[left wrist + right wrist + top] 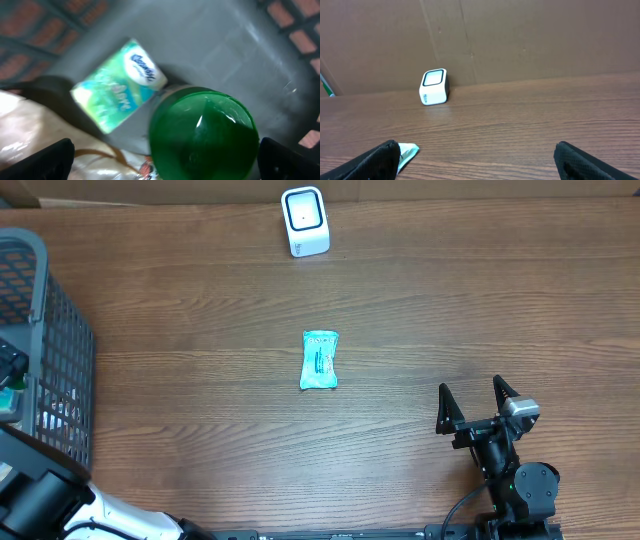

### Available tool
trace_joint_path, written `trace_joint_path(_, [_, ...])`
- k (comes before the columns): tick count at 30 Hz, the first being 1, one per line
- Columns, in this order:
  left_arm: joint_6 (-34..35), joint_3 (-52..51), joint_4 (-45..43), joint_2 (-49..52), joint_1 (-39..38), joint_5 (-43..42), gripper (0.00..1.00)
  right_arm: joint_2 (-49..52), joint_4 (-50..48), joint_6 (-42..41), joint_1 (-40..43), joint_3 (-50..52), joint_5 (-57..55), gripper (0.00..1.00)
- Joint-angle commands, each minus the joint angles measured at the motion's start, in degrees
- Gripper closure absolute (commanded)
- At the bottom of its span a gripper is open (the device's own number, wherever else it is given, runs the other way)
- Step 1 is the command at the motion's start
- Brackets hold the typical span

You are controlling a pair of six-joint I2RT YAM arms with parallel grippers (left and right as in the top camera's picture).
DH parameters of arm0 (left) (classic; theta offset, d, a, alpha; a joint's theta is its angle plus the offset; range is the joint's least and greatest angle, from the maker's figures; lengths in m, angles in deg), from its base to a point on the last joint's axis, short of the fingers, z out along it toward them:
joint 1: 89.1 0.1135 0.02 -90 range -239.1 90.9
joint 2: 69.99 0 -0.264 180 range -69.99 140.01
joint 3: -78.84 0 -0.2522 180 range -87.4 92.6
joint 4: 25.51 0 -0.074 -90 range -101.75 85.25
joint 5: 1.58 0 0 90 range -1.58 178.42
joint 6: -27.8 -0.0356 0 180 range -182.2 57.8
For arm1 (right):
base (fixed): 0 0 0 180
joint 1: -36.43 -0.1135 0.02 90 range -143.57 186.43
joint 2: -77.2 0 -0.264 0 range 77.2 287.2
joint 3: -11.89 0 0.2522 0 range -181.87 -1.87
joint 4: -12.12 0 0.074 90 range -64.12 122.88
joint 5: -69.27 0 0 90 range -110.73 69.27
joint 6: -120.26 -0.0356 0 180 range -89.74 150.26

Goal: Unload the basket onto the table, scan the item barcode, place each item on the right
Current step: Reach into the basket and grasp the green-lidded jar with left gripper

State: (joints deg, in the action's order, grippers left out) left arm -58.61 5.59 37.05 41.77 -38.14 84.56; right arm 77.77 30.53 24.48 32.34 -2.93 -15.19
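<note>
My left gripper grabs the round green cap [18, 383] [205, 130] by its opposite sides next, so the item's body beneath stays uncovered to scan the barcode.
A teal packet [320, 360] lies flat mid-table; its corner [407, 151] shows beside my right gripper's left finger. The white barcode scanner [305, 220] stands at the far edge, also seen from the right wrist [434, 86]. My left gripper [170, 159] is open inside the grey basket [60, 330], hovering over a round green cap [205, 130], which sits between the fingers without contact. A green-and-white tissue pack [117, 90] and a beige bag [35, 130] lie there too. My right gripper [470, 390] stands open and empty at the near right.
The basket's mesh walls [295, 25] close in around my left gripper. A cardboard wall [520, 35] rises behind the scanner. Bare wooden tabletop [480, 300] stretches between the packet, the scanner and my right arm.
</note>
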Motion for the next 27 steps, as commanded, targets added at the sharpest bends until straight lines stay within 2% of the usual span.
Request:
trace_joint_path(1, [-4.11, 0.02, -0.24, 3.32, -1.95, 0.46, 0.0, -0.42, -0.24, -0.17, 0.33, 0.59, -0.37, 0.0])
trace_joint_path(10, [-6.4, 0.0, -2.23, 4.94, -4.72, 3.89, 0.0, -0.42, -0.24, -0.17, 0.33, 0.59, -0.37, 0.0])
trace_joint_path(12, [-6.4, 0.0, -2.78, 4.96, -4.72, 4.35, 0.02, -0.42, -0.24, -0.17, 0.33, 0.59, -0.37, 0.0])
trace_joint_path(18, [-6.38, 0.0, -4.15, 5.05, -4.7, 4.46, 0.12, -0.42, -0.24, -0.17, 0.33, 0.59, -0.37, 0.0])
trace_joint_path(23, [-6.16, 0.0, -4.24, 5.11, -4.92, 4.24, 0.27, -0.42, -0.24, -0.17, 0.33, 0.59, -0.37, 0.0])
trace_joint_path(27, [-6.12, -0.17, -3.8, 5.14, -4.92, 4.26, 0.35, -0.42, -0.24, -0.17, 0.33, 0.59, -0.37, 0.0])
